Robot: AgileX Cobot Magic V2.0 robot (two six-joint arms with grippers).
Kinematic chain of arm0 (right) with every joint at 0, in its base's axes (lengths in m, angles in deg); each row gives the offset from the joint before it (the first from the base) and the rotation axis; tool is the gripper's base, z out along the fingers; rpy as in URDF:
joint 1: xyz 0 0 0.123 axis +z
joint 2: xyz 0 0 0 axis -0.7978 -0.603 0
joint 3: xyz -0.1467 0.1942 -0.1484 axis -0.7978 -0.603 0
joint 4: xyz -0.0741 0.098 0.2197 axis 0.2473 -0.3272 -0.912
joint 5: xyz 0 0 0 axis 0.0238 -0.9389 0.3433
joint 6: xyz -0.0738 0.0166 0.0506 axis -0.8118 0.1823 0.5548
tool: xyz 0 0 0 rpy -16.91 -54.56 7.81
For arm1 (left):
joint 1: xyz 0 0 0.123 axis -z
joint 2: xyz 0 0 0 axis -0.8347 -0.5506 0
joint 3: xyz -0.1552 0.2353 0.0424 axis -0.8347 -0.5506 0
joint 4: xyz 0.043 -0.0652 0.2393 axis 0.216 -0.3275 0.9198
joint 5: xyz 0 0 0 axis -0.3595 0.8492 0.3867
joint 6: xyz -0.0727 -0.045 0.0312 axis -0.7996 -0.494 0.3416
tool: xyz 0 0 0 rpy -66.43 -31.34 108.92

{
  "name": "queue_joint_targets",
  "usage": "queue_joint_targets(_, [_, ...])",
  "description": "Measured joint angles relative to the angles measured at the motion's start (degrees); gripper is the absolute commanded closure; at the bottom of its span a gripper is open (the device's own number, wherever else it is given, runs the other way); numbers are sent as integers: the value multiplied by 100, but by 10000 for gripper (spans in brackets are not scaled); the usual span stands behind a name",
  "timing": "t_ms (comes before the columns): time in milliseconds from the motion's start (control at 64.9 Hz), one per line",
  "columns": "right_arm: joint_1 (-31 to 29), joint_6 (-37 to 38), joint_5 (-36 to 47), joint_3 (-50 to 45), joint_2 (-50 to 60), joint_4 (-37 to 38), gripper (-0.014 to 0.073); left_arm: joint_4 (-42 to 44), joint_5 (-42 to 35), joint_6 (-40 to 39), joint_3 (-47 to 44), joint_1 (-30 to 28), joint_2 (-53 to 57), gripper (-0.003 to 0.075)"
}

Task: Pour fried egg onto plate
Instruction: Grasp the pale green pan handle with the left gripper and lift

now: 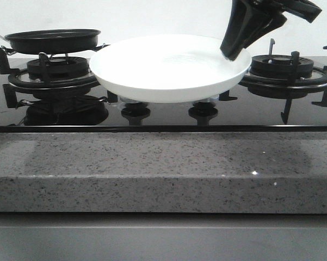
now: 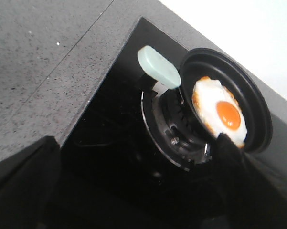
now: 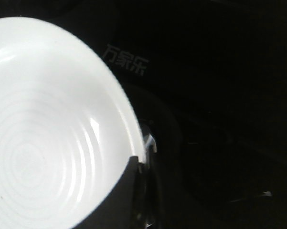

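Observation:
My left gripper grabs the pan by its pale green handle point(image 2: 157, 67) next, to lift the frying pan and tip the fried egg point(image 2: 219, 112) inside onto the white plate.
The fried egg point(image 2: 219, 112), white with an orange yolk, lies in the black frying pan point(image 2: 250, 95), which rests on the left burner point(image 1: 53, 39); in the front view the pan's rim hides the egg. A pale green handle point(image 2: 157, 67) sticks out of the pan. My left gripper point(image 2: 133, 191) hangs open near the pan, on the handle side, with its fingers wide apart and nothing between them. The white plate point(image 1: 168, 68) is over the middle of the stove. My right gripper point(image 1: 234, 51) is shut on the plate's right rim point(image 3: 126, 124).
A second burner with black grates point(image 1: 285, 68) sits to the right of the plate. Two stove knobs point(image 1: 135, 111) lie under the plate's front edge. The speckled grey counter point(image 1: 152, 168) runs along the front of the glossy black hob.

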Motion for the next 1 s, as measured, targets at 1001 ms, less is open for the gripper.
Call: queue_joint_targets(1001, [0,0,0,0,0,0,654,-3490,2050,2244,2893,-668,-4018,104])
